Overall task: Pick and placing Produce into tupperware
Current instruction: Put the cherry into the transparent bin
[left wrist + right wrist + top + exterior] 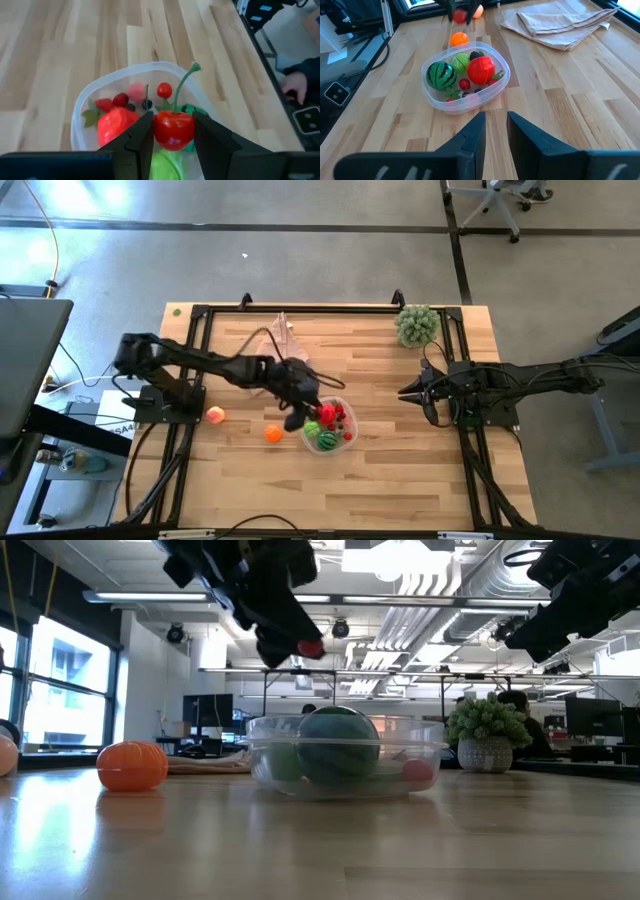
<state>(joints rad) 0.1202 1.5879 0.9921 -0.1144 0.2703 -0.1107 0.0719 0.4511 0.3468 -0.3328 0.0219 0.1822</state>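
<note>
My left gripper needs to keep holding the red cherry until I lower it into the tupperware, because the cherry hangs above the tupperware's rim.
The clear tupperware [349, 437] sits mid-table and holds a striped melon [441, 74], a green apple [461, 62], a big red fruit [480, 70] and small berries [164, 90]. My left gripper [173, 136] hovers above the tub's left side, shut on a red cherry [173, 130] with a green stem. A small orange [273, 433] pumpkin and a pink peach [215, 415] rest on the wood left of the tub. My right gripper [495, 130] waits right of the tub, fingers slightly open, touching nothing. My left gripper pinches the cherry's round red body [160, 131] between its two fingers [142, 140], one on each side. The fingers slant down from the table's left. The cherry is lifted clear above the tub [311, 648], with its stem [184, 87] sticking out forward past the fingertips.
A folded pink cloth [285, 335] lies toward the far edge behind the left arm. A bushy pale-green plant [417, 325] in a pot stands at the far right corner. Bare wood lies near the front edge and between the tub and my right gripper [410, 393].
</note>
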